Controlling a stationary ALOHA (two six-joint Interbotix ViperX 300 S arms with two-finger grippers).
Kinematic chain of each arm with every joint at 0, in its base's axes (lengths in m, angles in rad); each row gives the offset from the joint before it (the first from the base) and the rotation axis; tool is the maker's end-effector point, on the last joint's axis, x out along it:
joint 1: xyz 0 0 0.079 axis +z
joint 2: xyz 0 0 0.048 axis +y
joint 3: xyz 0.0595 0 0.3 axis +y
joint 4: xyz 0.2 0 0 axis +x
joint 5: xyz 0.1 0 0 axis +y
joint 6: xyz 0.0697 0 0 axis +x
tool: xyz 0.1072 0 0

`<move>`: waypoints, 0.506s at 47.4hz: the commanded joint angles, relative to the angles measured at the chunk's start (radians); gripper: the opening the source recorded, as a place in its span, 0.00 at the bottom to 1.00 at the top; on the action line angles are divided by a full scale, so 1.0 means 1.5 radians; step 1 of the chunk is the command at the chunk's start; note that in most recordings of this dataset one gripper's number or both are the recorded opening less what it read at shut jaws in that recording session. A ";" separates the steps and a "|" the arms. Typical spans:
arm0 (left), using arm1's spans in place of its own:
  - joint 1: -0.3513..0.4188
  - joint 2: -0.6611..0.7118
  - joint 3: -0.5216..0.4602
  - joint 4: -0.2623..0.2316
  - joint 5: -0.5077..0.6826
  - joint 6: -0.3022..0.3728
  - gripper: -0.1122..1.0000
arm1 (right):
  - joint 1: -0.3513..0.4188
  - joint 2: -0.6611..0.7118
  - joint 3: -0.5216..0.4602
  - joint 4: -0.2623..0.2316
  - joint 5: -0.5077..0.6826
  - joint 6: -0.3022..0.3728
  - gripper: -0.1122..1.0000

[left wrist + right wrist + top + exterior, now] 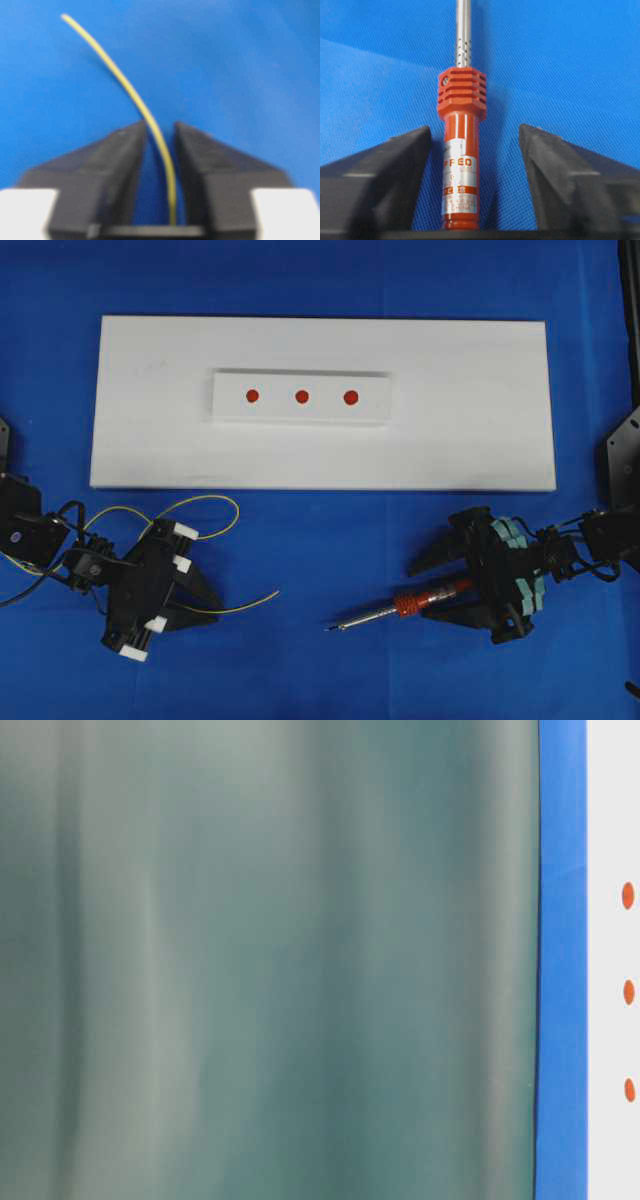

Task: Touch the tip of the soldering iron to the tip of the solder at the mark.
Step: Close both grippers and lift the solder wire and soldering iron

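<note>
My left gripper grabs the solder by the short part behind its loose end [220,611] next, since most of the solder trails off in slack loops.
The soldering iron [405,605] lies on the blue cloth at the lower right, orange-red handle to the right and dark tip [330,628] pointing left. My right gripper [420,592] is open and straddles the handle [461,150], which lies near its left finger [395,165], with a wide gap to the other finger. The solder [230,605], a thin yellow wire, loops at the lower left. My left gripper [212,606] is open; its jaws stand narrowly apart with the solder [120,80] running between them, not pinched. Three red marks [302,396] sit on a raised white strip.
A large white board [480,440] lies across the far half of the cloth and carries the strip. A black cord [30,585] trails by the left arm. The table-level view is mostly covered by a blurred grey-green surface [270,960], with the marks [628,992] at its right edge.
</note>
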 commanded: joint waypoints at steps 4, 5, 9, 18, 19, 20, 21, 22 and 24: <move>0.019 -0.005 -0.016 -0.002 0.024 0.000 0.12 | 0.002 -0.005 0.005 0.000 -0.006 -0.001 0.29; 0.021 -0.005 -0.017 -0.002 0.026 0.000 0.11 | 0.002 -0.005 0.005 0.000 -0.006 -0.001 0.25; 0.026 -0.005 -0.020 -0.002 0.028 0.001 0.11 | 0.002 -0.005 0.005 0.000 -0.002 -0.002 0.15; 0.027 -0.017 -0.018 -0.002 0.029 0.000 0.11 | 0.001 -0.009 0.006 0.000 0.000 -0.001 0.16; 0.027 -0.021 -0.018 -0.001 0.030 0.001 0.11 | 0.001 -0.011 0.006 0.000 0.002 -0.001 0.16; 0.027 -0.027 -0.017 -0.002 0.033 0.000 0.11 | 0.001 -0.014 0.006 0.000 0.004 -0.001 0.16; 0.027 -0.034 -0.018 -0.002 0.037 0.000 0.11 | 0.001 -0.018 0.006 0.000 0.007 -0.001 0.16; 0.026 -0.041 -0.018 -0.002 0.041 0.000 0.11 | 0.001 -0.028 0.005 0.000 0.014 -0.001 0.16; 0.027 -0.060 -0.019 -0.002 0.056 0.000 0.11 | 0.000 -0.042 0.004 0.000 0.030 -0.001 0.15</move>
